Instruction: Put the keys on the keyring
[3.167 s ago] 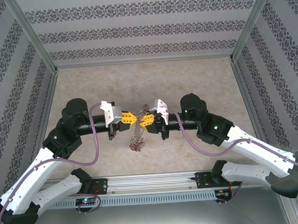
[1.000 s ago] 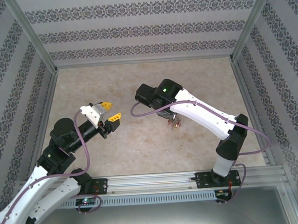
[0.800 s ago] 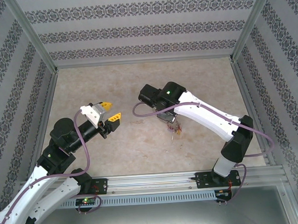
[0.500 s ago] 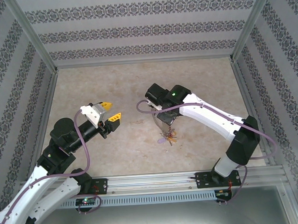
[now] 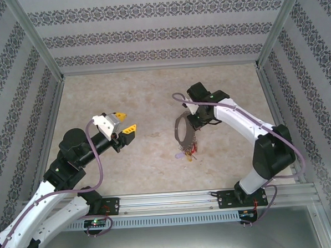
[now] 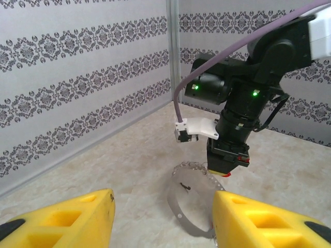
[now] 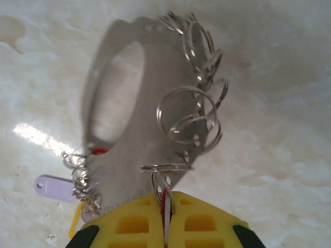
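Note:
I need to keep holding the red-tagged key with my right gripper, because the raised side of the tilted keyring hangs from it and would drop to the table if I opened now. I should lower the gripper about 5 cm and move it about 2 cm outward first, then let go of the key.
The keyring (image 5: 181, 129) is a wide grey metal loop lying tilted, nearly flat, on the table, right of centre. A bunch of tagged keys (image 5: 186, 152) trails from its near end. My right gripper (image 5: 195, 123) is against the loop's right side. In the right wrist view its yellow fingers (image 7: 129, 222) are shut on a red-tagged key (image 7: 165, 200) whose small split ring hooks the keyring (image 7: 134, 139). More split rings (image 7: 191, 116) and a purple tag (image 7: 51, 187) hang on it. My left gripper (image 5: 125, 125) is open and holds nothing, left of the keyring (image 6: 181, 209).
Patterned walls and aluminium posts (image 5: 36, 47) enclose the beige table (image 5: 125, 93). In the left wrist view the right arm's wrist (image 6: 232, 129) stands over the far side of the loop. The rail (image 5: 169, 201) runs along the near edge.
The right arm swung right and lowered the keyring, so the keys now rest on the table. The left gripper, at the ring 3.2 s ago, has let go, drawn back left and stays open.

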